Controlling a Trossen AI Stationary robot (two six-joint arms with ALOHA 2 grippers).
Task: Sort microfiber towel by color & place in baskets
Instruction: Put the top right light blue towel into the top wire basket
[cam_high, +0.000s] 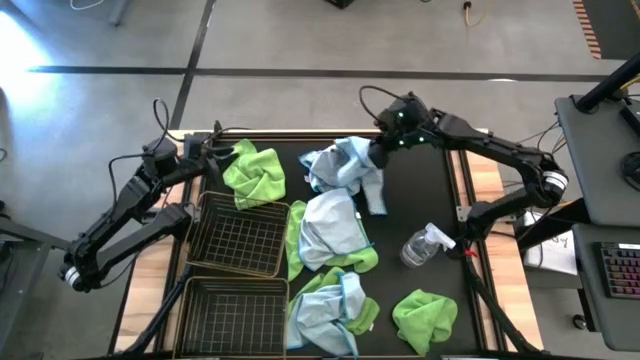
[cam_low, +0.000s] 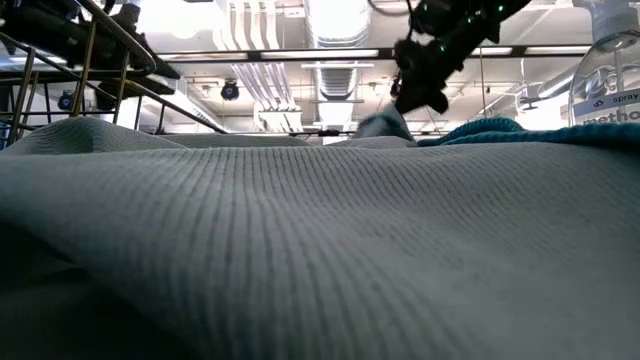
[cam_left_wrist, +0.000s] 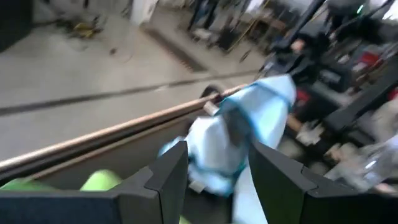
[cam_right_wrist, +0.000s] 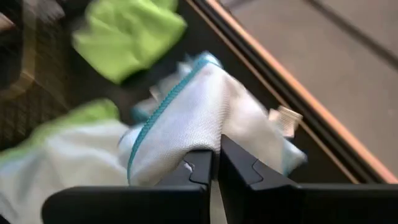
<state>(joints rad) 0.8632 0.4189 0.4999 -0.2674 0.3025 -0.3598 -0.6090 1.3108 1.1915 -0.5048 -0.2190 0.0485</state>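
The robot should next grab the light blue towel that the right gripper is holding up with the left gripper, to sort the towel into the top wire basket.
My right gripper (cam_high: 383, 152) is at the far middle of the black mat, shut on a pale blue towel (cam_high: 343, 165) with teal edging. The gripper also shows in the low view (cam_low: 428, 75), above the table. My left gripper (cam_high: 212, 150) is open and empty at the mat's far left, beside a lime green towel (cam_high: 255, 173) lying on the mat. Its fingers (cam_left_wrist: 174, 177) frame the held towel (cam_left_wrist: 242, 134) from a distance. Two bronze wire baskets (cam_high: 240, 237) (cam_high: 232, 318) stand at the left, one nearer than the other. More towels (cam_high: 330, 228) (cam_high: 335, 303) (cam_high: 425, 316) lie on the mat. My right gripper pinches a bunched part of the pale blue towel (cam_right_wrist: 186, 146) between its two shut fingers; one layer or several, I cannot tell. The fingers come slanting down from the table's far right. The towel is gathered up in front of the fingers, with a strip (cam_high: 374, 198) trailing toward the near side.
A clear spray bottle (cam_high: 424, 246) stands on the mat's right side, near the right arm's base. A cloth close to the low camera (cam_low: 300, 240) fills most of that view. The mat's wooden border (cam_high: 480, 200) runs along the right.
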